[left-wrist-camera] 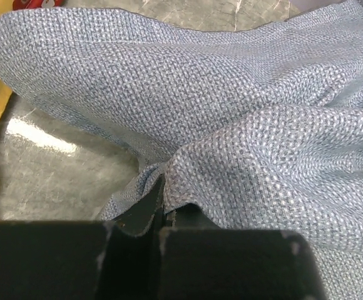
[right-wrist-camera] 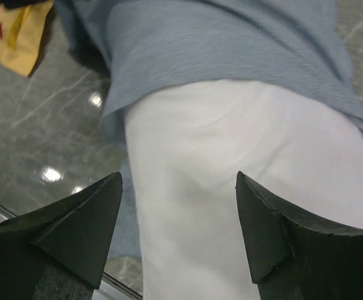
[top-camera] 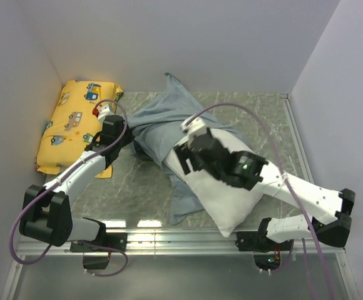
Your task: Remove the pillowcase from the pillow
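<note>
My right gripper should next grab the white pillow only by its bare edge near the pillowcase. The pillowcase then stays free to pull off.
The grey-blue pillowcase [top-camera: 169, 115] lies crumpled at the middle back of the table and still covers the far end of the white pillow [top-camera: 231, 200], whose near half is bare. My left gripper [top-camera: 124, 142] is shut on a fold of the pillowcase [left-wrist-camera: 244, 125] at its left edge; the jaws stand pressed together with cloth between them. My right gripper [top-camera: 184, 147] is open just above the bare pillow [right-wrist-camera: 231, 187], near the edge of the pillowcase [right-wrist-camera: 219, 50]. Its fingertips [right-wrist-camera: 100, 212] straddle the pillow without pinching it.
A yellow vehicle-print cushion [top-camera: 75, 122] lies at the back left against the wall, and shows in the right wrist view [right-wrist-camera: 19, 31]. White walls close in the left, back and right. A metal rail [top-camera: 169, 240] runs along the near edge.
</note>
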